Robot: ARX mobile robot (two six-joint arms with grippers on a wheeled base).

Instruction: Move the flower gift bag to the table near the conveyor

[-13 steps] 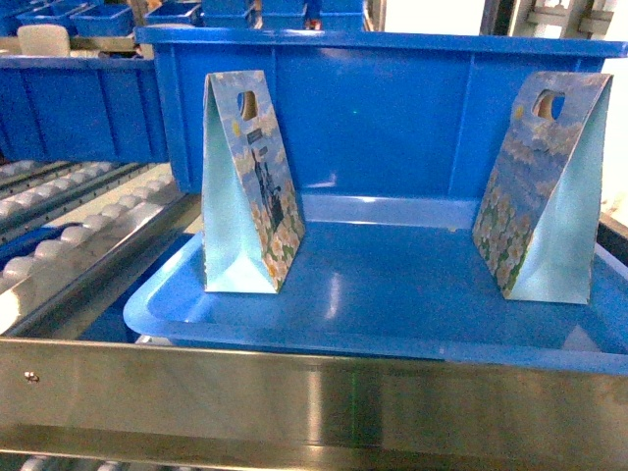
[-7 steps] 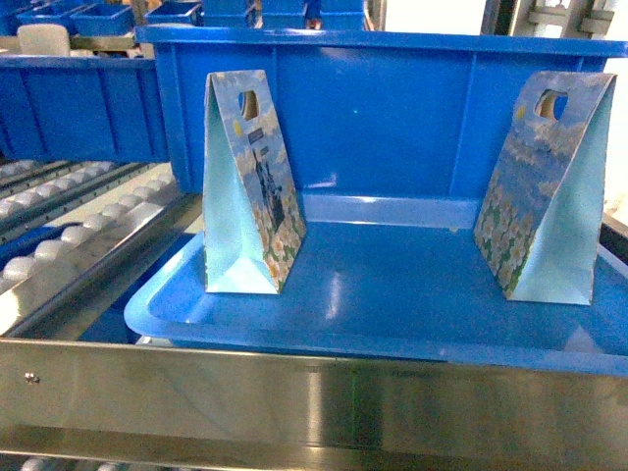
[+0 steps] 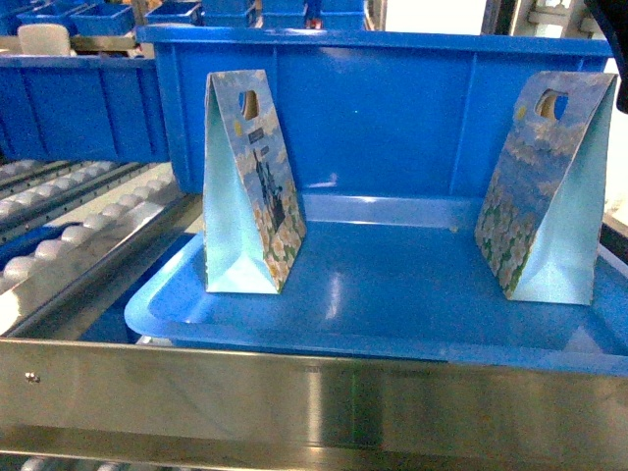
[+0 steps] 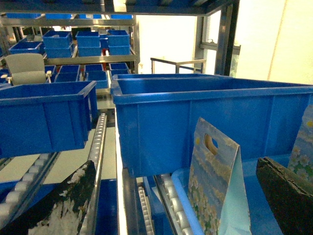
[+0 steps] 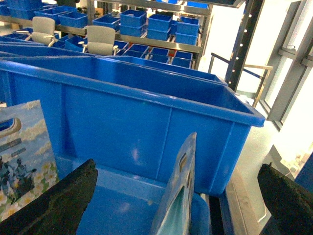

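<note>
The robot's right gripper will next grab the flower gift bag by the thin top edge (image 3: 577, 78), because the bag gets wider toward its wide base (image 3: 549, 285).
Two flower gift bags stand upright on a blue tray (image 3: 373, 304): one at the left (image 3: 250, 186), one at the right (image 3: 545, 191). In the left wrist view my left gripper (image 4: 176, 205) is open, and the left bag (image 4: 215, 186) stands ahead of it, nearer the right finger (image 4: 288, 196). My right gripper (image 5: 173, 205) is open too, with the right bag (image 5: 178, 191) seen edge-on between its spread fingers, untouched. A dark part of my right arm (image 3: 612, 29) shows in the head view's top right corner. The conveyor's white rollers (image 3: 88, 231) run at the left. The table is out of view.
A tall blue bin (image 3: 392, 108) stands right behind the tray. A shiny steel rail (image 3: 314, 402) crosses the front. More blue bins (image 4: 44, 117) sit on the rollers to the left, and shelves of bins (image 5: 161, 22) stand far behind.
A dark part of my right arm has come into the top right corner of the head view. Both bags stand as before.
</note>
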